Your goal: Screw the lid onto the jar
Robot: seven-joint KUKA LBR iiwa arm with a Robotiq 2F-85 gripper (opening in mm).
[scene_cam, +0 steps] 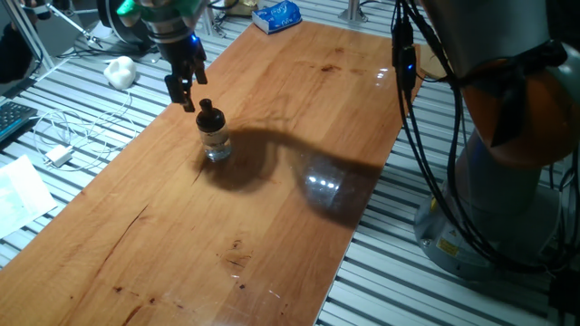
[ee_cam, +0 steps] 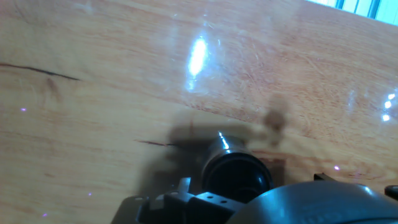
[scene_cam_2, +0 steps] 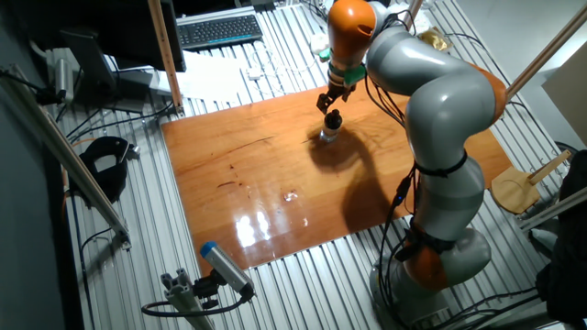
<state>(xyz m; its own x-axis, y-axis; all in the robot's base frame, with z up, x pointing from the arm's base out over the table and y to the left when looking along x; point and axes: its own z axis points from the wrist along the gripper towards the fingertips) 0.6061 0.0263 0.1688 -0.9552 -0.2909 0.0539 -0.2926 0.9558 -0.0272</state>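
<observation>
Next, the gripper grabs the lid's narrow knob (scene_cam: 207,105) to screw it on, since the round cap (scene_cam: 211,120) below the knob flares out as broad as the jar.
The clear glass jar (scene_cam: 217,145) stands upright on the wooden table (scene_cam: 272,226), near its left edge. The black lid (scene_cam: 209,117) sits on top of the jar, knob up. My gripper (scene_cam: 184,101) hangs just up and left of the lid, apart from it, with its black fingers (scene_cam: 174,88) fully open and nothing between them. The other fixed view shows the gripper (scene_cam_2: 326,104) just above the lid (scene_cam_2: 334,119) and the jar (scene_cam_2: 328,137). In the hand view the lid (ee_cam: 236,177) shows from above at the bottom edge, partly hidden by the hand's housing.
A white lumpy object (scene_cam: 120,71) and cables (scene_cam: 63,136) lie on the slatted bench left of the table. A blue box (scene_cam: 276,16) sits past the far end. The robot base (scene_cam: 507,181) stands on the right. A keyboard (scene_cam_2: 218,30) lies behind the table.
</observation>
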